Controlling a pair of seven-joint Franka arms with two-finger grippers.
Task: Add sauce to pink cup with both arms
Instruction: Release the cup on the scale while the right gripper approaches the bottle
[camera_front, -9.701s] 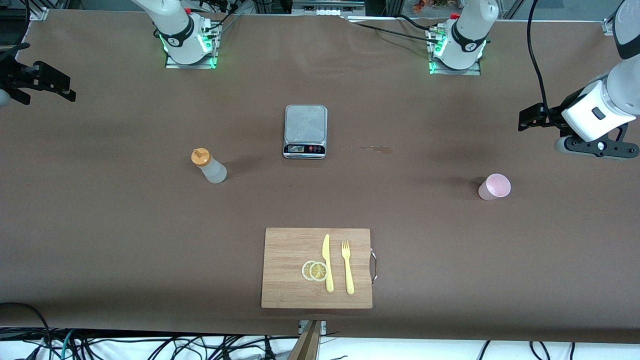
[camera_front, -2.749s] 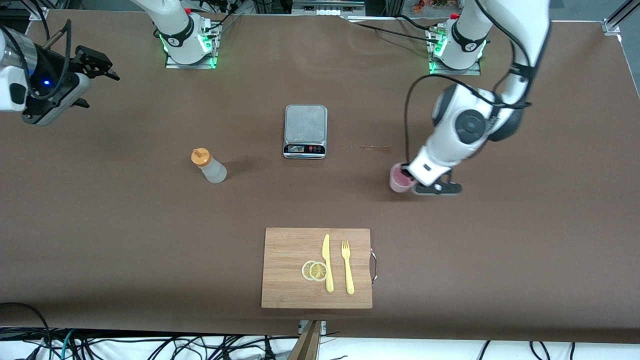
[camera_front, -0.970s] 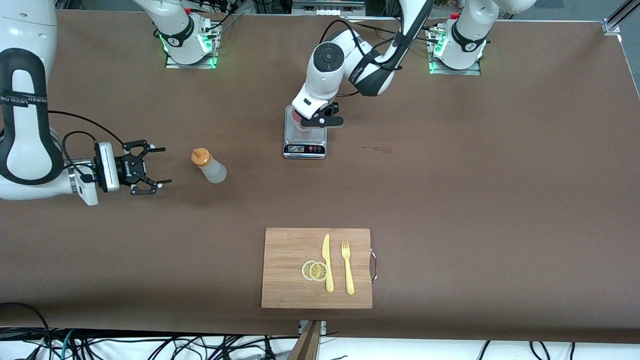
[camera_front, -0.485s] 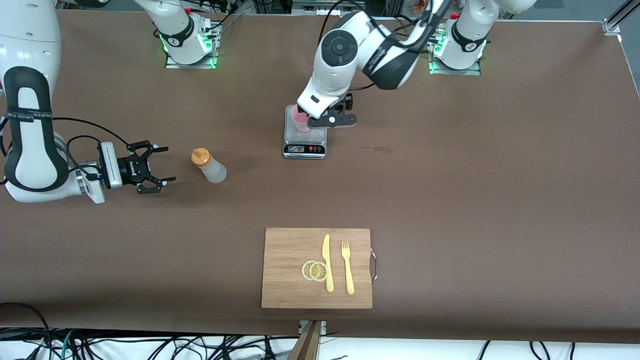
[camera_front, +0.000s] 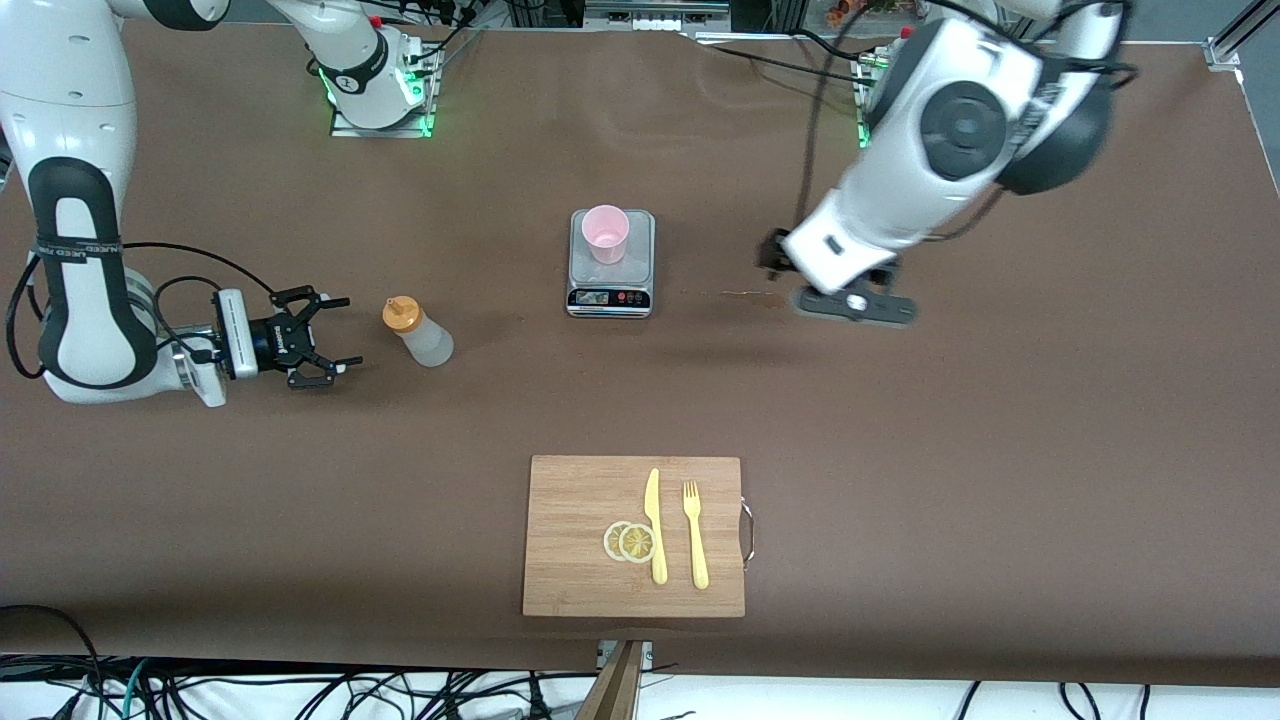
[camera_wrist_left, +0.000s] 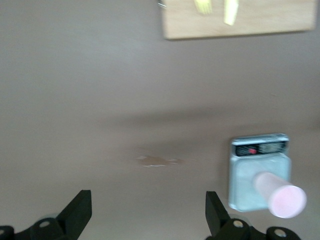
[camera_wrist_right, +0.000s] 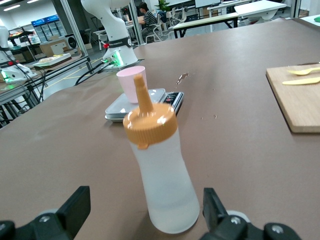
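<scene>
I should next use my right gripper to grab the sauce bottle by its clear body (camera_front: 429, 343). That leaves the sauce bottle's orange cap (camera_front: 403, 314) free, so the sauce can be poured toward the pink cup.
The pink cup (camera_front: 606, 233) stands upright on the small kitchen scale (camera_front: 611, 275), free of both grippers; the left wrist view shows the pink cup (camera_wrist_left: 280, 195) on the scale (camera_wrist_left: 259, 176) off to one side. My left gripper (camera_front: 778, 262) hangs open and empty over bare table beside the scale, toward the left arm's end; its fingers (camera_wrist_left: 80, 205) frame only tabletop. The sauce bottle (camera_front: 418, 333) stands upright with its orange cap on. My right gripper (camera_front: 345, 332) is low and open, pointing at the sauce bottle (camera_wrist_right: 160, 170), a short gap away from it.
A wooden cutting board (camera_front: 580, 500) with a yellow knife, a fork and two lemon slices lies near the front edge. A small spill stain (camera_front: 745, 293) marks the table under the left gripper. The arms' bases (camera_front: 375, 95) stand along the back.
The left gripper opened, left the pink cup on the scale, and swung up and away toward the left arm's end. The right gripper came well down and closer to the sauce bottle.
</scene>
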